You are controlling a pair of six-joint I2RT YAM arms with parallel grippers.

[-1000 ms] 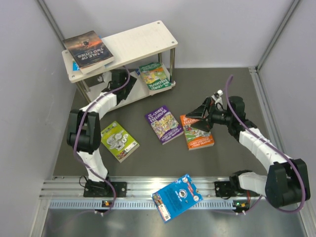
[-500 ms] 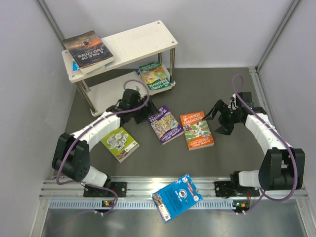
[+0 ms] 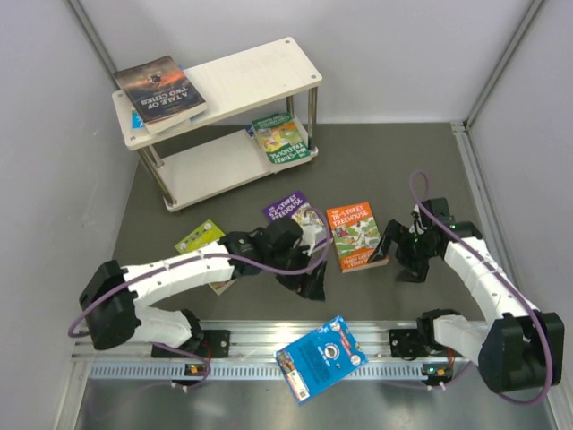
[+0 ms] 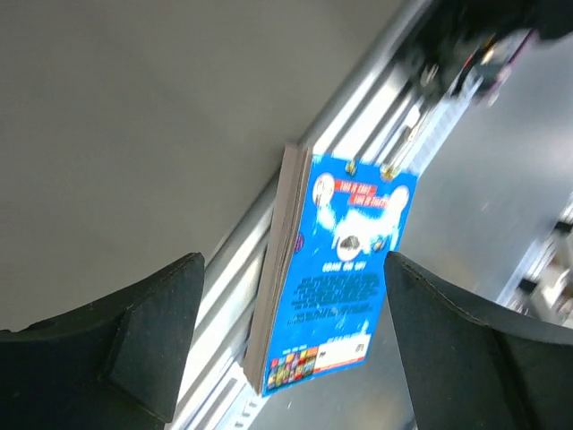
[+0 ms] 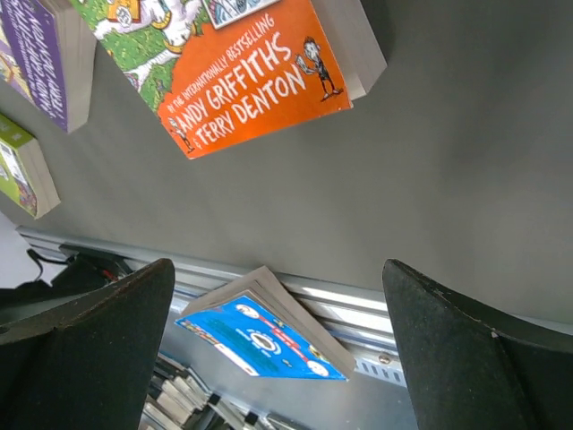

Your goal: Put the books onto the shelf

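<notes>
My left gripper grabs the bright blue book (image 3: 335, 322) by the middle of its page edge next. That leaves its spine side free for my right gripper to take.
The shelf (image 3: 269, 67) stands at the back left; a dark book (image 3: 161, 90) lies on its top board and a green book (image 3: 282, 141) on its lower board. On the mat lie a purple book (image 3: 288, 208), an orange book (image 3: 356, 235) and a lime-green book (image 3: 197, 237), the purple and lime-green ones partly under my left arm. A bright blue book (image 3: 320, 356) rests on the front rail. My left gripper (image 3: 311, 285) hangs open just behind it, with the blue book (image 4: 336, 269) framed between its fingers (image 4: 152, 331). My right gripper (image 3: 400, 258) is open beside the orange book (image 5: 251, 81).
Grey walls close in the back and both sides. The metal rail (image 3: 242, 339) with both arm bases runs along the front edge. A blue cover (image 3: 136, 119) peeks out under the dark book. The right wrist view also shows the blue book (image 5: 269, 336) on the rail.
My left arm has swung away from the shelf's lower board, across the mat toward the front rail. My right gripper has drawn back right and down from the orange book.
</notes>
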